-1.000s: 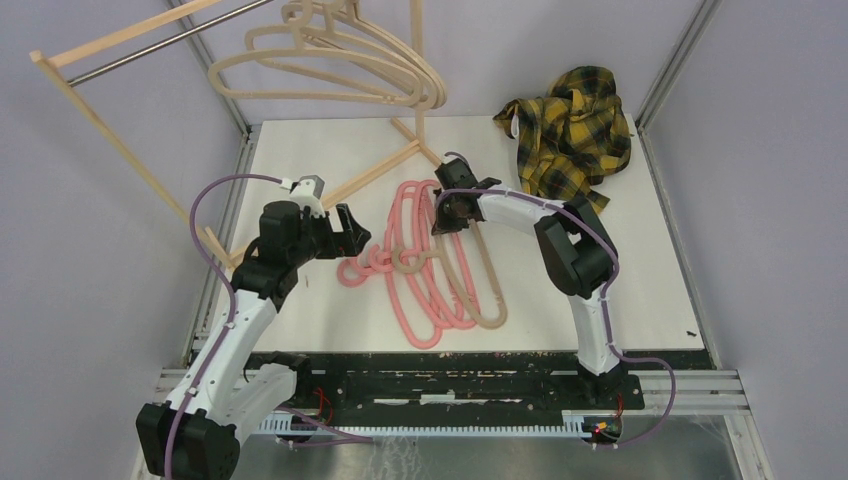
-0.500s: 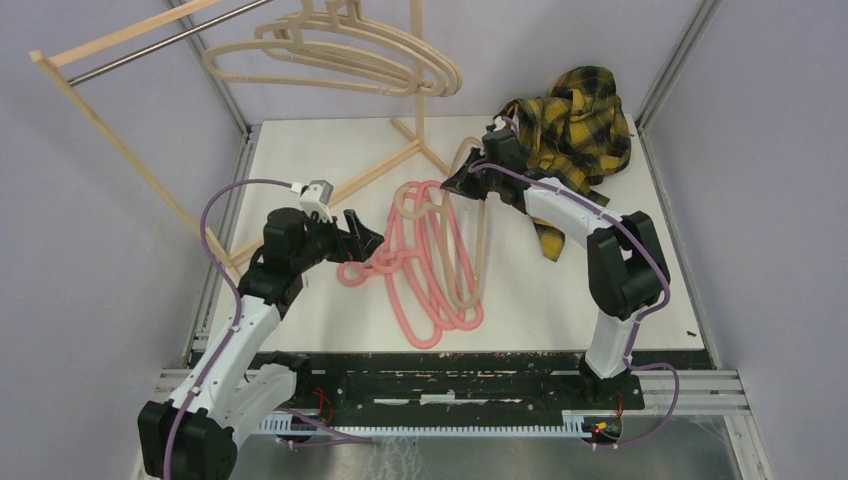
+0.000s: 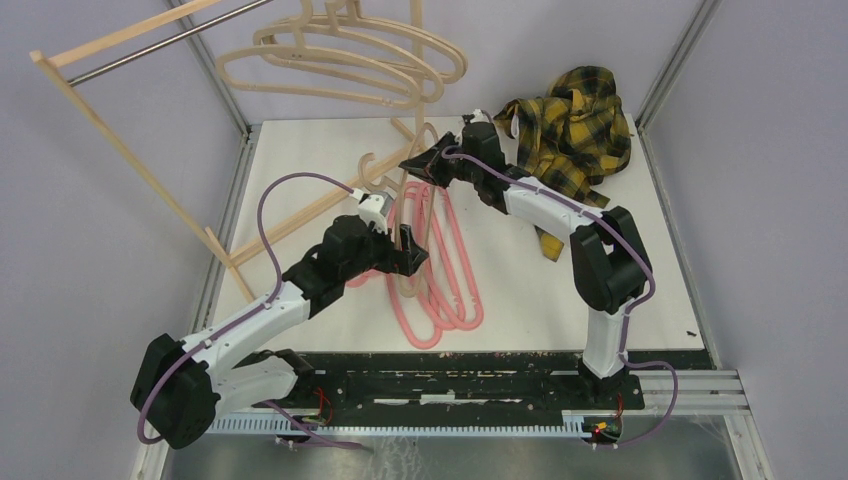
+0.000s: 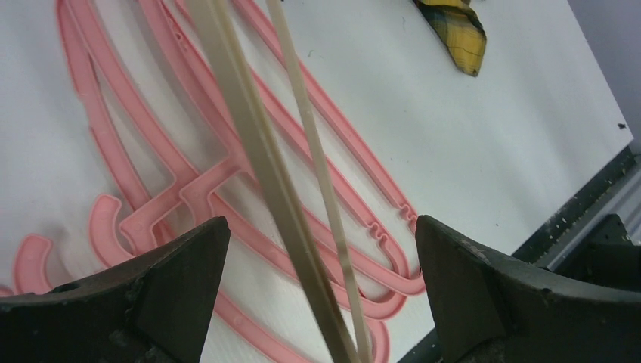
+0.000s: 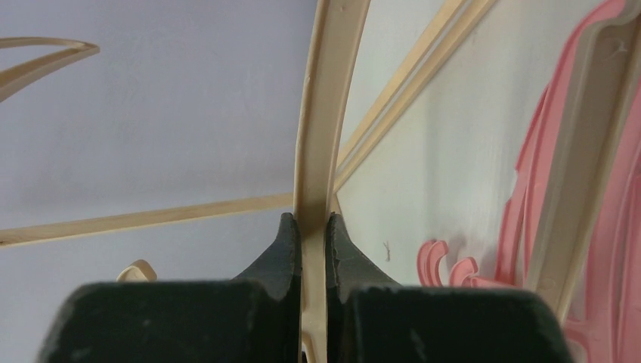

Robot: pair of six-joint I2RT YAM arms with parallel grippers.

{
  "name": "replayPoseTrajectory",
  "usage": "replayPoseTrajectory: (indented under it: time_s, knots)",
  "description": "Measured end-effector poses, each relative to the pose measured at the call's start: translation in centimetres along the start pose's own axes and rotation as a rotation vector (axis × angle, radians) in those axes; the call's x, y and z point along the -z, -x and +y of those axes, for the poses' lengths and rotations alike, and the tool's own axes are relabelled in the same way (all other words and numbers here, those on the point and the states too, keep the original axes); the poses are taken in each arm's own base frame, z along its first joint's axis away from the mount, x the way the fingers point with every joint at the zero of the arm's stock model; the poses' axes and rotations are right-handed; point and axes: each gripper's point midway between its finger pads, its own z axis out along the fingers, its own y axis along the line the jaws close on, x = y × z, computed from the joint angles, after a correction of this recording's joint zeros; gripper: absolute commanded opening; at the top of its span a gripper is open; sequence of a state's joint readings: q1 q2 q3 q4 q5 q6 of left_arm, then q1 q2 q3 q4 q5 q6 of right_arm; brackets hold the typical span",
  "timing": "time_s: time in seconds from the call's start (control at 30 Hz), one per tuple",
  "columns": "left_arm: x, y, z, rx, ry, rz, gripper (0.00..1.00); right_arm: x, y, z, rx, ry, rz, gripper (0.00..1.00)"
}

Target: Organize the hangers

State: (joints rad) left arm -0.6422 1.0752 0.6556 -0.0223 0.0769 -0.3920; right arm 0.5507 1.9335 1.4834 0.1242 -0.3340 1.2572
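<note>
I should next grab the beige hanger by its thin bars with my left gripper, away from my right gripper. Its hook then stays free to hang on the bar.
My right gripper (image 3: 422, 160) (image 5: 313, 223) is shut on a beige hanger (image 5: 321, 136) and holds it off the table near the back. That hanger's hook (image 3: 365, 166) points left. Its thin bars (image 4: 264, 174) slant down between the wide-apart fingers (image 4: 174, 280) of my open left gripper (image 3: 413, 256) (image 4: 321, 227), which touch neither bar. Under it several pink hangers (image 3: 445, 275) (image 4: 151, 151) lie overlapped on the white table (image 3: 600, 280). More beige hangers (image 3: 340, 60) hang on the rack's rail.
The wooden rack (image 3: 120, 40) stands at the back left; its base beams (image 3: 300, 210) cross the table's left part. A yellow plaid shirt (image 3: 570, 125) is crumpled at the back right, one corner (image 4: 453, 30) showing in the left wrist view.
The right gripper has carried the beige hanger up, back and to the left. The left arm has reached forward and right until its open jaws straddle the hanger's bars. The hung hangers sway.
</note>
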Motion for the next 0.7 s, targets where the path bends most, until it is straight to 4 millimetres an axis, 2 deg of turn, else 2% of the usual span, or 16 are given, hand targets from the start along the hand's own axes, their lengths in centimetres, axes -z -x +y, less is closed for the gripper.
replayPoseTrajectory:
  time_s: [0.17,0.2,0.33,0.4,0.43,0.47,0.57,0.6,0.7]
  knots:
    - [-0.6,-0.2,1.1,0.008,0.050,-0.026,1.00,0.7,-0.9,0.1,-0.051,0.032,0.027,0.01]
    - [-0.8,-0.3,1.2,0.009,0.052,-0.024,0.96,0.9,-1.1,0.0,-0.062,0.035,0.035,0.01]
    - [-1.4,-1.5,1.0,0.021,0.045,-0.001,0.60,1.2,-1.3,0.5,-0.077,0.064,0.046,0.01]
    - [-1.5,-1.9,0.7,0.030,0.028,0.004,0.27,1.2,-1.2,1.0,-0.082,0.084,0.048,0.01]
    - [-1.5,-2.0,0.4,0.039,0.018,0.004,0.14,1.3,-1.1,1.4,-0.083,0.101,0.045,0.01]
    - [-1.6,-2.1,0.2,0.049,0.011,0.004,0.05,1.3,-0.9,1.6,-0.083,0.112,0.042,0.01]
    - [-1.6,-2.2,-0.2,0.078,-0.002,-0.001,0.03,1.4,-0.8,2.3,-0.080,0.140,0.046,0.02]
    - [-1.7,-2.2,-0.1,0.087,0.001,-0.005,0.03,1.5,-0.8,2.4,-0.078,0.147,0.046,0.07]
    - [-1.6,-2.2,0.1,0.104,0.014,-0.009,0.03,1.5,-0.9,2.4,-0.076,0.147,0.055,0.37]
